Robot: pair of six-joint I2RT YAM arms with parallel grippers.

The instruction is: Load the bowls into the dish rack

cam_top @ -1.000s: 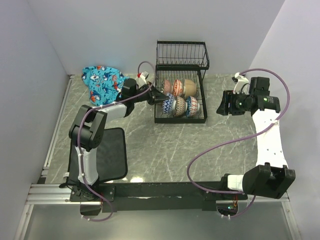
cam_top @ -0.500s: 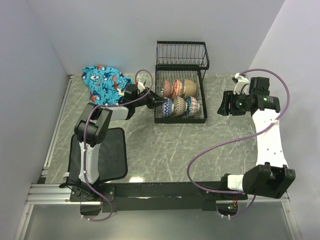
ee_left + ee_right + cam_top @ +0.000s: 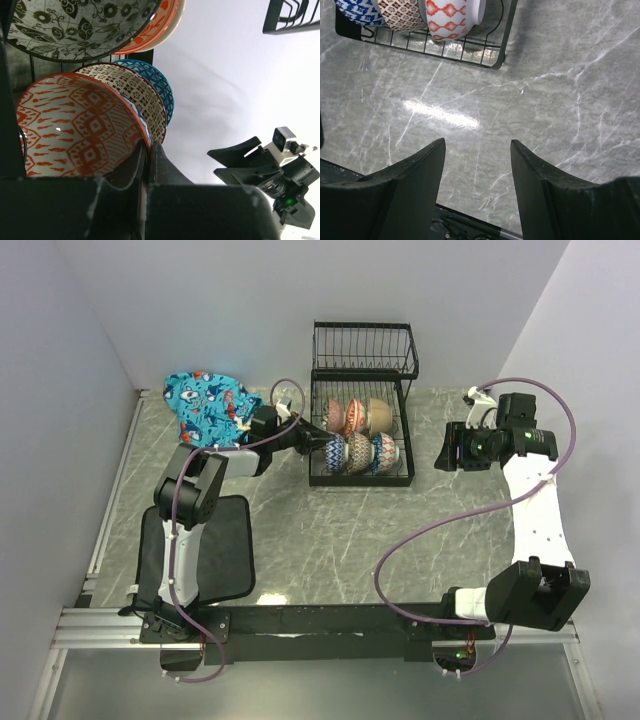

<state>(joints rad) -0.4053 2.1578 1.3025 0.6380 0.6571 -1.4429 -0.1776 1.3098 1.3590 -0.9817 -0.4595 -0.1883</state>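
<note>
The salmon-orange patterned bowl (image 3: 75, 130) stands inside the rack, lined up beside the brown dotted bowl, so my left gripper should open now and let it go.
The black wire dish rack (image 3: 364, 368) stands at the back middle of the table. Its lower tier holds two rows of three bowls. My left gripper (image 3: 318, 441) reaches in from the left and is shut on the rim of the salmon-orange patterned bowl (image 3: 75, 130), front left in the rack (image 3: 338, 452). Behind it stand the brown dotted bowl (image 3: 145, 97) and the blue patterned bowl (image 3: 160, 82). The back row holds the black-and-white bowl (image 3: 75, 22), the red-orange floral bowl (image 3: 150, 37) and the cream-white bowl (image 3: 176, 15). My right gripper (image 3: 445, 455) is open and empty over bare table right of the rack (image 3: 477, 150).
A blue patterned cloth (image 3: 205, 405) lies at the back left. A black mat (image 3: 215, 545) lies by the left arm's base. Walls close in on the left, back and right. The rack's near corner (image 3: 496, 64) shows above my right fingers.
My left gripper has pushed a little to the right, to the rack's front-left bowl, and the left forearm has swung closer. The right arm has barely moved.
</note>
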